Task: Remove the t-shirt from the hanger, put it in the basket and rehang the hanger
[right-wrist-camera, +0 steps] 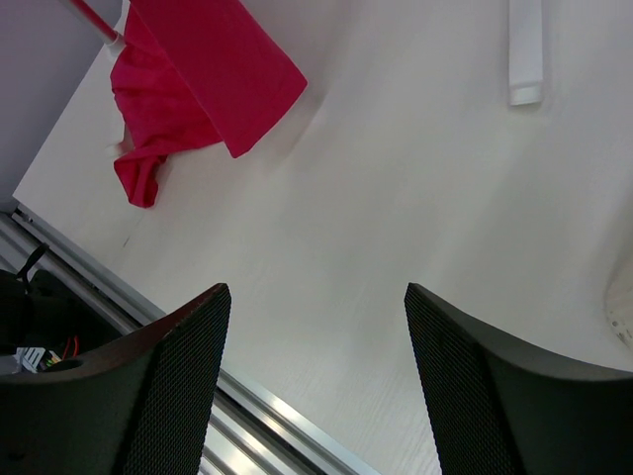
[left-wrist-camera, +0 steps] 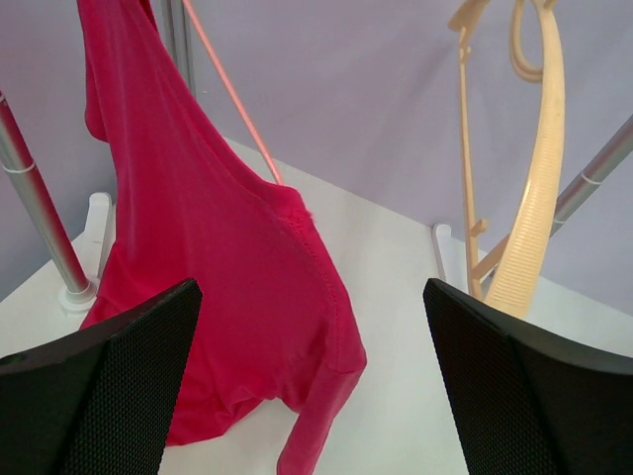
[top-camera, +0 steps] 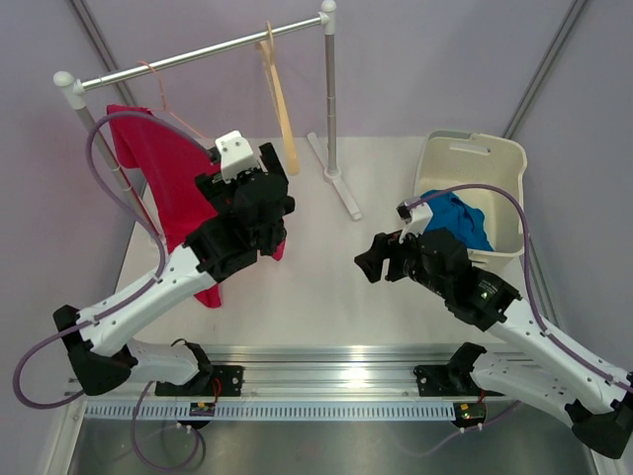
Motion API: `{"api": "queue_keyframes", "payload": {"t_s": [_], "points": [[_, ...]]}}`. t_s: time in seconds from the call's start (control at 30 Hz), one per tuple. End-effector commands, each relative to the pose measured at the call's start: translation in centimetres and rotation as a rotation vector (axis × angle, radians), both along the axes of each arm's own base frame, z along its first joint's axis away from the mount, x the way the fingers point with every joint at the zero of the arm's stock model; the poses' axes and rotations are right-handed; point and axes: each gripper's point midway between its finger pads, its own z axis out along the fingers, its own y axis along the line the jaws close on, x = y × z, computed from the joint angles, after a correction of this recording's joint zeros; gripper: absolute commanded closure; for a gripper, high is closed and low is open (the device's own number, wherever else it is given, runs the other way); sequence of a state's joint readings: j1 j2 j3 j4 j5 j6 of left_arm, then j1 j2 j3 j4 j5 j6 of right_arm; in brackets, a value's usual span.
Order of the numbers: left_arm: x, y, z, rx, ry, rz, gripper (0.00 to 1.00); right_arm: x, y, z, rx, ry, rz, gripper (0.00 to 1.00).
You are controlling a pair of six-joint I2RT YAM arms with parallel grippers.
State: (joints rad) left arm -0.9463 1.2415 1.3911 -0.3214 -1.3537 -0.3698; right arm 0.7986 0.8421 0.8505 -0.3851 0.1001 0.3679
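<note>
My left gripper is to take hold of the t-shirt's shoulder (left-wrist-camera: pixel 288 206) at the pink hanger's end next. That leaves the hanger's hook free to remove the hanger.
A red t-shirt (top-camera: pixel 158 183) hangs from a thin pink hanger (top-camera: pixel 163 104) at the left end of the rack rod (top-camera: pixel 198 51). One arm of the hanger is bare, and the shirt's lower end reaches the table. In the left wrist view the shirt (left-wrist-camera: pixel 198 257) hangs close ahead, with the pink hanger wire (left-wrist-camera: pixel 232 99) running into its shoulder. My left gripper (top-camera: pixel 274 163) (left-wrist-camera: pixel 309 292) is open and empty just right of the shirt. My right gripper (top-camera: pixel 368 263) (right-wrist-camera: pixel 316 297) is open and empty above the bare table, and the shirt (right-wrist-camera: pixel 188 79) shows far ahead of it.
An empty beige hanger (top-camera: pixel 279 94) (left-wrist-camera: pixel 534 198) hangs further right on the rod. The rack's right post (top-camera: pixel 330 99) and white foot (top-camera: pixel 336 178) (right-wrist-camera: pixel 524 49) stand behind the middle. A white bin (top-camera: pixel 490 153) with a blue cloth (top-camera: pixel 460 218) sits at the right. A metal rail (top-camera: pixel 326 356) runs along the near edge.
</note>
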Motion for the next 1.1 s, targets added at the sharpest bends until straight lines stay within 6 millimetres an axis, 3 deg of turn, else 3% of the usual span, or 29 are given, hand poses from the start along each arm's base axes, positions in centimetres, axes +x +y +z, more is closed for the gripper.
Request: {"api": "queue_keyframes", "payload": {"t_s": [0.0, 0.33, 0.57, 0.87, 1.07], "points": [[0.8, 1.4, 1.6, -0.065, -0.053, 0.106, 0.04, -0.7, 0.5, 1.3, 0.038, -0.056, 0.053, 0.21], [3.6, 3.3, -1.2, -0.057, -0.024, 0.171, 0.06, -0.7, 0.2, 1.0, 0.03, -0.059, 0.049, 0.21], [5.1, 5.9, -4.0, -0.048, 0.0, 0.264, 0.09, -0.7, -0.1, 1.2, 0.023, -0.067, 0.038, 0.21], [7.7, 5.3, -6.4, -0.052, 0.05, 0.23, 0.12, -0.8, -0.1, 1.1, 0.016, -0.069, 0.047, 0.21], [7.5, 6.0, -7.3, -0.034, 0.056, 0.274, 0.16, -0.7, 0.0, 1.0, 0.012, -0.067, 0.049, 0.2]]}}
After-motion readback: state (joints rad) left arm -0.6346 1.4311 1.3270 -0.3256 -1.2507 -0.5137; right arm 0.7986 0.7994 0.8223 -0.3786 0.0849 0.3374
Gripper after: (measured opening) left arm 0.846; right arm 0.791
